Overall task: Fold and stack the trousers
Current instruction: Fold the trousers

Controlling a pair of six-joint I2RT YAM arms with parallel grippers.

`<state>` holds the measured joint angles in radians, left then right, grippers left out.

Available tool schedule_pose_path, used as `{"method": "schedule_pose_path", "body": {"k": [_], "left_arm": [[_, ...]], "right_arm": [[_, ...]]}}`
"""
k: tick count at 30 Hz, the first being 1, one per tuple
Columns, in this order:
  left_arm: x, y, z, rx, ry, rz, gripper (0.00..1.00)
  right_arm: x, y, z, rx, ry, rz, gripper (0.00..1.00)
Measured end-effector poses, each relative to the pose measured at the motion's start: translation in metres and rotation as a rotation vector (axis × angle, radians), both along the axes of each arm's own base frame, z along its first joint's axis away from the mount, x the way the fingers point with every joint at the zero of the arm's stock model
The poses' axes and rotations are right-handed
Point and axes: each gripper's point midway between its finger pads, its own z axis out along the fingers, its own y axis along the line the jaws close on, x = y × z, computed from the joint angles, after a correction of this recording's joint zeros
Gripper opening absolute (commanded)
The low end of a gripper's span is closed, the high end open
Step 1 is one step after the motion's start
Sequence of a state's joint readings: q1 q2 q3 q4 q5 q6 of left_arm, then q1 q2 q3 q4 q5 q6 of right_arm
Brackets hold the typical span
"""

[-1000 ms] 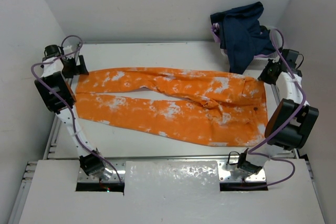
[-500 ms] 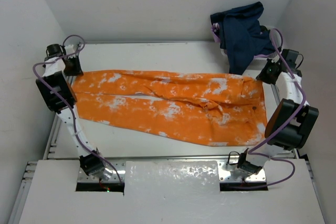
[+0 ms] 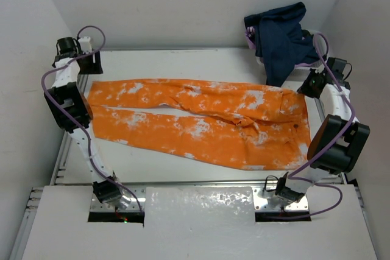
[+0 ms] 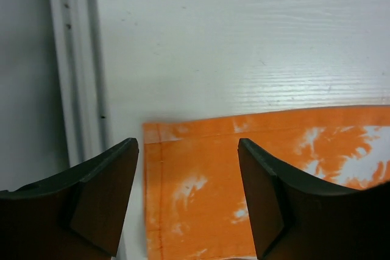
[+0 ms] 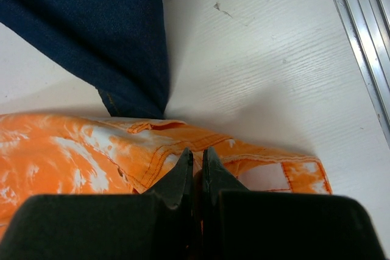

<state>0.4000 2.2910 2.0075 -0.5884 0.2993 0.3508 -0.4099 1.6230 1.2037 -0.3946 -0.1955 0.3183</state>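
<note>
My left gripper is to grab the far leg's hem at its outer corner (image 3: 95, 84) (image 4: 156, 135) next, opposite the held waistband, to fold the trousers lengthwise.
The orange, white-splotched trousers (image 3: 201, 123) lie spread flat across the table, legs to the left and waist to the right. My left gripper (image 3: 91, 72) hovers over the far leg's end. In the left wrist view it (image 4: 189, 150) stands open, and the hem (image 4: 201, 199) lies flat on the table below the gap, untouched. My right gripper (image 3: 304, 88) is at the waist's far right corner. In the right wrist view it (image 5: 196, 153) is shut, with the orange waistband (image 5: 262, 162) pinched at its tips.
A dark blue garment (image 3: 280, 38) lies heaped at the back right, and its edge (image 5: 103, 28) touches the waist. Metal rails (image 4: 79, 59) (image 5: 359, 28) run along the table's left and right sides, with walls close beyond them.
The left gripper closed on the far leg's hem and drew it left. It has since opened and lifted back toward the far corner, leaving the leg flat. The right arm has stayed still.
</note>
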Motion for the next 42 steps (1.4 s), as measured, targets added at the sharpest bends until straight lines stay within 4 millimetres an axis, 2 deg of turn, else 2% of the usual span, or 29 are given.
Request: {"method": "schedule_pose_path", "body": {"k": [2,5,7,11,13,14,16,18,20,28,30,32,34,36,38,40,42], "left_arm": [[0.000,0.004,0.000,0.016,0.002,0.014,0.67],[-0.002,0.009,-0.011,0.030,0.028,0.033,0.73],[-0.002,0.015,-0.025,0.046,0.060,0.050,0.76],[-0.004,0.022,-0.058,0.058,0.127,0.061,0.75],[-0.007,0.020,-0.072,0.046,0.156,0.056,0.68],[-0.007,0.019,-0.072,0.043,0.156,0.055,0.62],[-0.007,0.017,-0.073,0.033,0.155,0.046,0.55],[-0.007,0.014,-0.073,0.025,0.150,0.033,0.30],[-0.007,0.009,-0.073,0.007,0.144,0.018,0.00],[-0.004,-0.001,-0.065,-0.042,0.104,-0.036,0.00],[0.000,0.000,-0.053,-0.057,0.072,-0.048,0.00],[0.008,0.001,-0.028,-0.063,0.010,-0.065,0.00],[0.013,0.003,0.007,-0.063,-0.066,-0.084,0.00],[0.009,0.003,0.052,-0.053,-0.154,-0.115,0.00],[-0.006,0.001,0.098,-0.031,-0.236,-0.149,0.00],[-0.032,-0.001,0.140,0.001,-0.317,-0.190,0.00],[-0.062,0.000,0.166,0.035,-0.381,-0.223,0.00]], "right_arm": [[0.000,0.000,0.000,0.000,-0.001,0.000,0.00],[0.000,0.000,0.000,0.000,-0.001,0.001,0.00],[0.000,0.000,0.000,0.001,-0.001,0.002,0.00],[0.000,0.001,0.001,0.005,-0.004,0.006,0.00],[0.000,0.002,0.001,0.007,-0.004,0.007,0.00],[0.000,0.002,0.000,0.008,-0.004,0.007,0.00],[0.000,0.002,0.000,0.010,-0.004,0.009,0.00],[0.000,0.003,0.001,0.012,-0.005,0.008,0.00],[0.001,0.003,0.001,0.015,-0.006,0.006,0.00],[0.004,0.008,0.006,0.042,-0.021,0.025,0.00],[0.010,0.010,0.016,0.046,-0.050,0.042,0.00],[0.016,0.012,0.026,0.048,-0.090,0.066,0.00],[0.017,0.015,0.034,0.043,-0.128,0.083,0.00],[0.012,0.017,0.043,0.029,-0.183,0.091,0.00],[-0.006,0.019,0.050,0.021,-0.237,0.081,0.00],[-0.026,0.015,0.054,0.002,-0.286,0.048,0.00],[-0.045,0.012,0.052,-0.019,-0.318,0.018,0.00]]}}
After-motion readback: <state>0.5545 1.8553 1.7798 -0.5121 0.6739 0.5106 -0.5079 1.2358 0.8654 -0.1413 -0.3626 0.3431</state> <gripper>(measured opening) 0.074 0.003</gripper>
